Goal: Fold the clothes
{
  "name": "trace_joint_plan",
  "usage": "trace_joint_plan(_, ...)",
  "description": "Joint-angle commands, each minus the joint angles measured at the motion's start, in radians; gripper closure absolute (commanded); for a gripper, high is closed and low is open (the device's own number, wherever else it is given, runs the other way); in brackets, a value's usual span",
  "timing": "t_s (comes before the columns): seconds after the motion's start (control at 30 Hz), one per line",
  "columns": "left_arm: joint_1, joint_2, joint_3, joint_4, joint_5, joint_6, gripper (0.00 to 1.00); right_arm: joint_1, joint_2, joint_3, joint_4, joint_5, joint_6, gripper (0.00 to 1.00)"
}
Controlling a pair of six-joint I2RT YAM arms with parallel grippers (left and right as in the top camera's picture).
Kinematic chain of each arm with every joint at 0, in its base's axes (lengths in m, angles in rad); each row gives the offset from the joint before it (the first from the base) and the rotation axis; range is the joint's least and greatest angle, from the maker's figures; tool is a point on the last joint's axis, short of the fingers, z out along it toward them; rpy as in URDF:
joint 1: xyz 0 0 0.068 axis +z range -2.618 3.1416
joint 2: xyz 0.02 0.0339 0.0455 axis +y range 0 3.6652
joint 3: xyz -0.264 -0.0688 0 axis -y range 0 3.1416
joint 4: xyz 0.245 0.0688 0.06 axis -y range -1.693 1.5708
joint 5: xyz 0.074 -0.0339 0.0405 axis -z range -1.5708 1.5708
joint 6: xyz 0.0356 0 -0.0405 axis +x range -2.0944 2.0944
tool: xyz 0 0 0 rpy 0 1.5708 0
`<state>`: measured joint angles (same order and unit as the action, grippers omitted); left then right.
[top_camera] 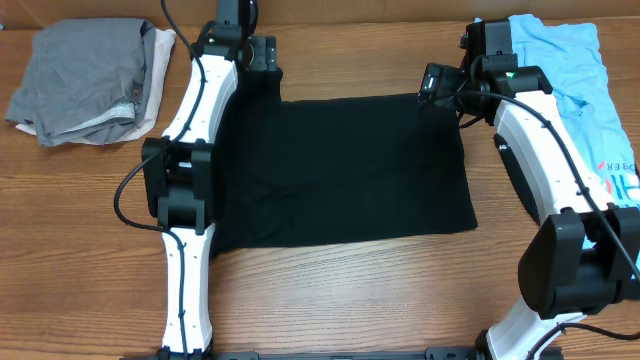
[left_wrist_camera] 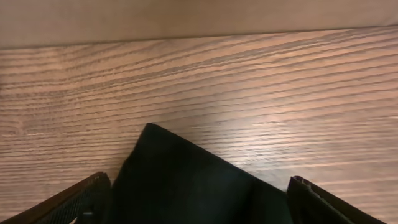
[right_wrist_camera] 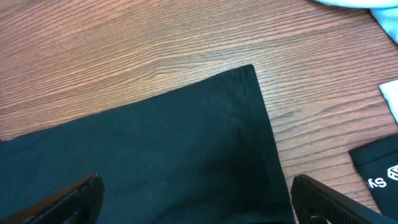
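Observation:
The left gripper grabs the black T-shirt by the far corner beneath the gripper next, to fold the T-shirt's far edge over toward its near edge.
A large black T-shirt (top_camera: 340, 170) lies flat, folded into a rectangle, in the middle of the wooden table. My left gripper (top_camera: 262, 55) is open above its far left corner; the left wrist view shows that black corner (left_wrist_camera: 180, 180) between the spread fingers (left_wrist_camera: 199, 202). My right gripper (top_camera: 435, 85) is open above the far right corner; the right wrist view shows the black cloth (right_wrist_camera: 174, 149) and its corner between the wide-apart fingers (right_wrist_camera: 196, 199). Neither gripper holds cloth.
A folded grey garment (top_camera: 85, 75) on an off-white one (top_camera: 158, 60) lies at the far left. A light-blue shirt (top_camera: 580, 80) with print lies at the far right, partly under my right arm. Its edge shows in the right wrist view (right_wrist_camera: 373, 9).

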<state>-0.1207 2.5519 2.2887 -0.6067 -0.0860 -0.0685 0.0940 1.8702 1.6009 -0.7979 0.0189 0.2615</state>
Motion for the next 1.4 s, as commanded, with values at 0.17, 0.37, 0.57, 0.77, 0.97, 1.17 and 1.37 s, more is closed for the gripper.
trace_joint_plan(0.17,0.050,0.075,0.037,0.009,0.028,0.024,0.09,0.002,-0.010,0.015,-0.008,0.014,-0.004,0.00)
trace_joint_plan(0.37,0.063,0.091,0.037,0.020,0.033,0.026,0.10,0.002,-0.010,0.015,-0.018,0.014,-0.004,0.00)
trace_joint_plan(0.57,0.058,0.110,0.037,0.039,0.033,0.051,0.14,0.002,-0.010,0.015,-0.021,0.014,-0.004,0.00)
trace_joint_plan(0.77,0.060,0.152,0.037,0.043,0.046,0.063,0.22,0.002,-0.010,0.015,-0.023,0.014,-0.003,0.00)
trace_joint_plan(0.97,0.060,0.168,0.037,0.050,0.050,0.069,0.46,0.002,-0.010,0.015,-0.023,0.014,0.000,0.00)
trace_joint_plan(1.17,0.059,0.166,0.044,0.055,0.051,0.069,0.94,0.002,-0.010,0.015,-0.009,0.014,0.000,0.01)
trace_joint_plan(1.37,0.059,0.161,0.164,-0.105,0.050,0.055,0.96,0.001,-0.004,0.015,0.109,0.031,-0.001,0.15)
